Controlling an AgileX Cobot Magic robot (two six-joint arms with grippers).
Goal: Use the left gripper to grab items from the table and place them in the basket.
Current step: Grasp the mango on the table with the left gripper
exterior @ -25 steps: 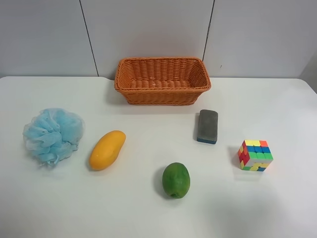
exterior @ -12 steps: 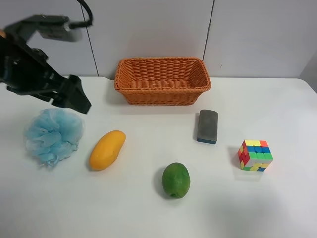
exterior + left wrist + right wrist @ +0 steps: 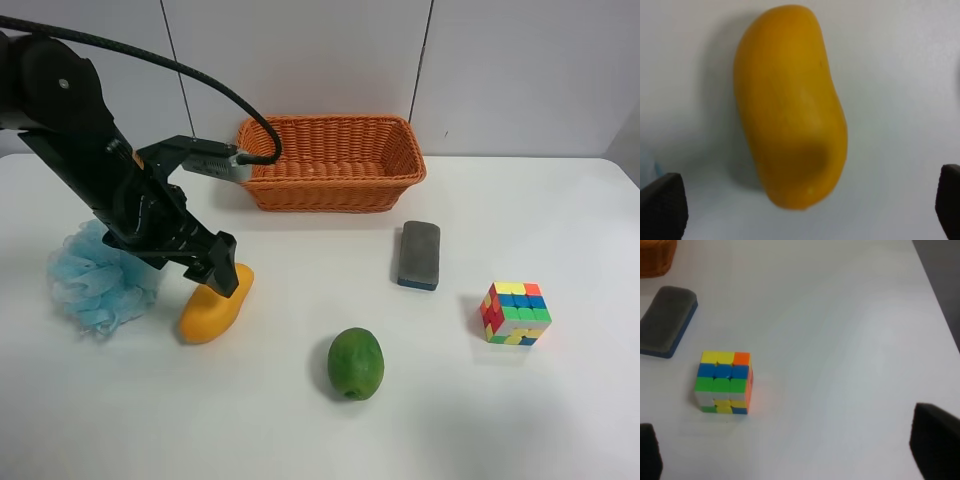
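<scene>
The wicker basket [image 3: 328,163] needs to be filled, so I should pick up the yellow-orange mango by its middle [image 3: 217,304] with my left gripper next.
My left gripper [image 3: 221,272] is open and hangs just above the yellow-orange mango [image 3: 212,308], covering its far end. In the left wrist view the mango [image 3: 790,105] lies on the table between the spread fingertips of the left gripper [image 3: 805,206], apart from both. The light-blue pouf [image 3: 95,280] lies beside the mango, partly hidden by the arm. The green fruit [image 3: 355,363], grey eraser [image 3: 419,254] and puzzle cube [image 3: 515,313] lie on the white table [image 3: 560,210]. The wicker basket [image 3: 328,163] stands at the back. My right gripper [image 3: 792,447] is open above the table near the cube [image 3: 724,382].
The eraser [image 3: 665,320] and a corner of the basket [image 3: 655,257] show in the right wrist view. The left arm's black cable [image 3: 200,85] arcs over the table to the basket's near-left corner. A grey panelled wall stands behind the table.
The left arm has come in from the view's upper left and dropped down over the mango. The items and basket have not moved.
</scene>
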